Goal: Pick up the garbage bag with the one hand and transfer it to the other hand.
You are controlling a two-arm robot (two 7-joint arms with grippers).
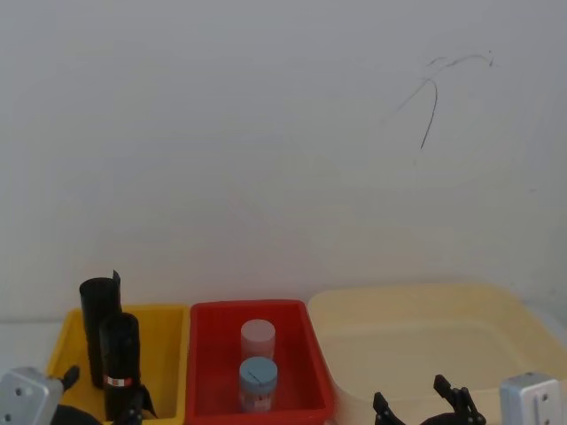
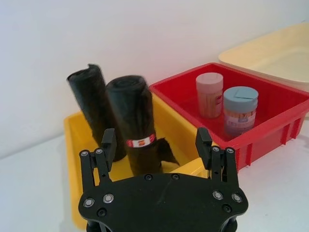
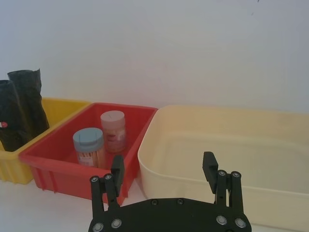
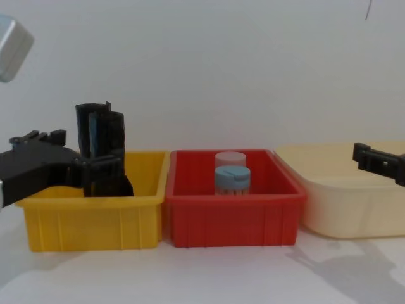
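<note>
The garbage bag's lower end (image 4: 110, 187) will stay free for my right gripper, as my left gripper will grab the garbage bag by its upper half (image 4: 112, 134).
The garbage bag (image 1: 120, 354), a black roll with a red-and-white band, stands upright in the yellow bin (image 1: 168, 354). In the left wrist view the garbage bag (image 2: 133, 111) rises just beyond my left gripper (image 2: 155, 143), which is open, with one finger on each side of the roll's lower part and not touching it. From the chest, the left gripper (image 4: 87, 149) reaches in from the left at the height of the garbage bag (image 4: 112, 136). My right gripper (image 3: 163, 160) hangs open before the cream tub (image 3: 203, 145), holding nothing; the garbage bag (image 3: 6, 113) is far off.
A plain black roll (image 2: 89, 96) with a ragged top stands behind the labelled one in the same bin. The red bin (image 1: 208, 319) in the middle holds two jars, a pink-lidded jar (image 1: 258, 335) and a blue-lidded jar (image 1: 258, 376). A white wall closes the back.
</note>
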